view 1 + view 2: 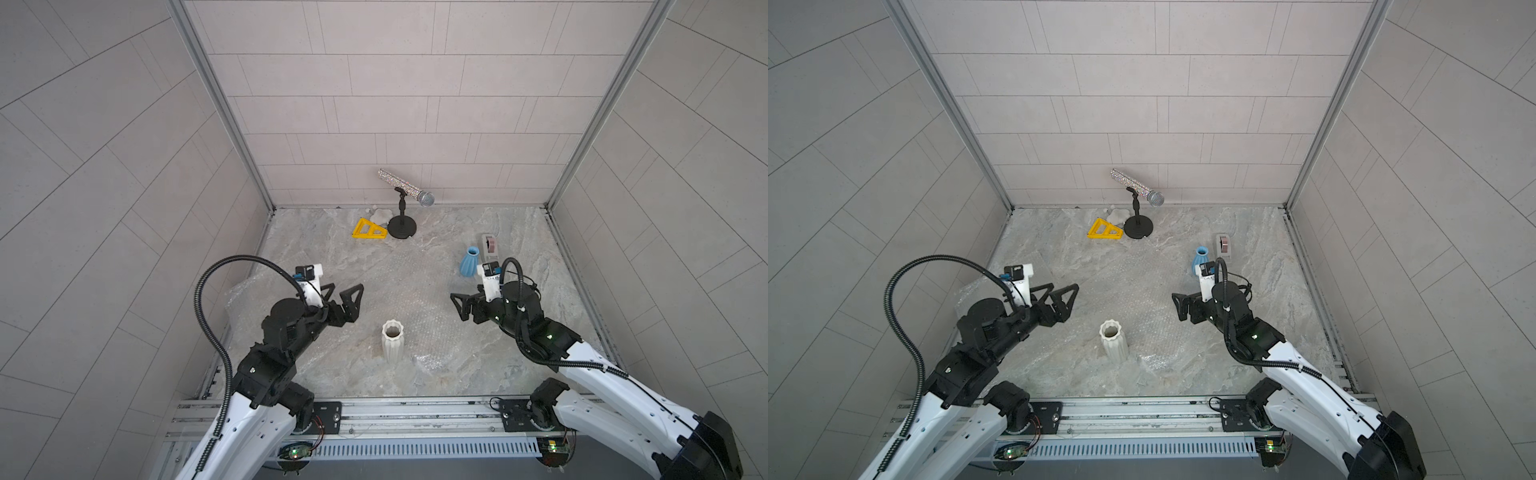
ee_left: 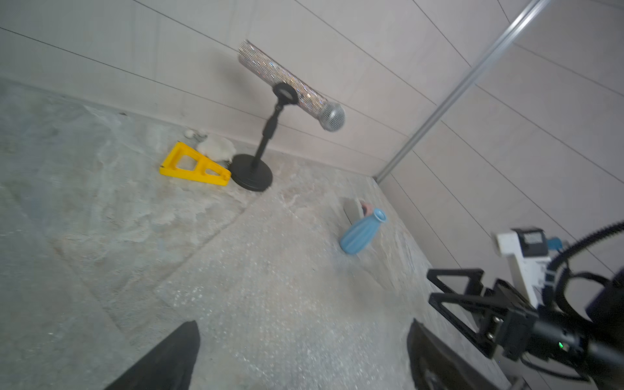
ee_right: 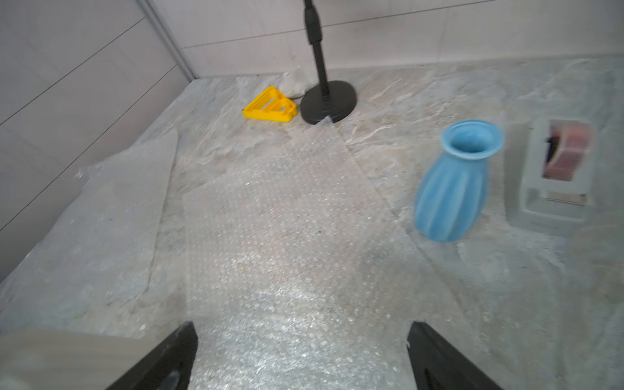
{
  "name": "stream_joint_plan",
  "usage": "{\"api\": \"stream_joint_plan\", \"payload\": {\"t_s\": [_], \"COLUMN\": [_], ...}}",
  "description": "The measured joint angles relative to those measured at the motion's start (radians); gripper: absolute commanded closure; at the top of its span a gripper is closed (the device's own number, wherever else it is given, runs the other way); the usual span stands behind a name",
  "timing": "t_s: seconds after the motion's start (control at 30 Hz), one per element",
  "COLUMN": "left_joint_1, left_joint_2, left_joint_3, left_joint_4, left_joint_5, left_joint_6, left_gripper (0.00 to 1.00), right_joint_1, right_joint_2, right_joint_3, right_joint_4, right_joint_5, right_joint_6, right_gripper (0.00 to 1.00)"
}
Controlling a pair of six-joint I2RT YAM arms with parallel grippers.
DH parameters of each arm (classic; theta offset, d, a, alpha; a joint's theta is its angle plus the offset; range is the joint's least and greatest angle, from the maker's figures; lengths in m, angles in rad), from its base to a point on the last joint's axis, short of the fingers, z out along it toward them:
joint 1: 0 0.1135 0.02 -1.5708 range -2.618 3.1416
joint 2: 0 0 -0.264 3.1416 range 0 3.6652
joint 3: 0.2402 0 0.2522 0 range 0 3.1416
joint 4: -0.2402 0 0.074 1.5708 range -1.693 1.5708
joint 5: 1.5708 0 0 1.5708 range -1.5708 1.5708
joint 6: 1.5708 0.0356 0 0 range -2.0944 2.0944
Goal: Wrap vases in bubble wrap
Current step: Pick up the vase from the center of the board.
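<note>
My left gripper grabs the vase just below its rim next, to lay the white ribbed vase (image 1: 392,341) sideways on the bubble wrap.
The white ribbed vase (image 1: 392,341) (image 1: 1113,345) stands upright near the front middle of the table, on the edge of a flat bubble wrap sheet (image 1: 399,286) (image 1: 1125,286) (image 2: 270,287) (image 3: 280,236). A second bubble wrap sheet (image 1: 245,295) (image 3: 111,202) lies crumpled at the left wall. The light-blue vase (image 1: 469,262) (image 1: 1200,258) (image 2: 363,231) (image 3: 452,189) stands upright at the right. My left gripper (image 1: 348,287) (image 1: 1065,286) (image 2: 303,324) hovers open above the flat sheet, left of the white vase. My right gripper (image 1: 457,301) (image 1: 1177,300) (image 2: 430,285) (image 3: 303,324) hovers open on the sheet's right side, just in front of the blue vase. Both are empty.
A glittery microphone (image 1: 405,192) on a black stand (image 1: 402,227) stands at the back wall beside a yellow triangular piece (image 1: 369,230) and a small white lump (image 1: 380,216). A grey tape dispenser (image 1: 490,245) (image 3: 553,172) sits behind the blue vase. Walls enclose three sides.
</note>
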Motion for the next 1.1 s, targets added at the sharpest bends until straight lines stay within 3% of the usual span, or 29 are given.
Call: {"api": "stream_joint_plan", "payload": {"t_s": [0.17, 0.47, 0.8, 1.1], "left_joint_1": [-0.256, -0.584, -0.661, -0.661], "left_joint_2": [-0.011, -0.09, 0.079, 0.281], "left_joint_3": [-0.02, -0.219, -0.375, -0.404], "left_joint_4": [-0.058, 0.06, 0.319, 0.55], "left_joint_5": [-0.079, -0.236, -0.361, -0.398], "left_joint_6": [0.054, 0.187, 0.302, 0.326], "left_gripper": [0.0, 0.0, 0.05, 0.2], "right_joint_1": [0.067, 0.084, 0.084, 0.084], "right_joint_2": [0.027, 0.111, 0.122, 0.122], "right_joint_3": [0.0, 0.0, -0.007, -0.008], "right_joint_4": [0.023, 0.097, 0.136, 0.138], "right_joint_5": [-0.081, -0.175, -0.191, -0.191], "right_joint_6": [-0.019, -0.02, -0.021, -0.02], "right_gripper": [0.0, 0.0, 0.0, 0.0]}}
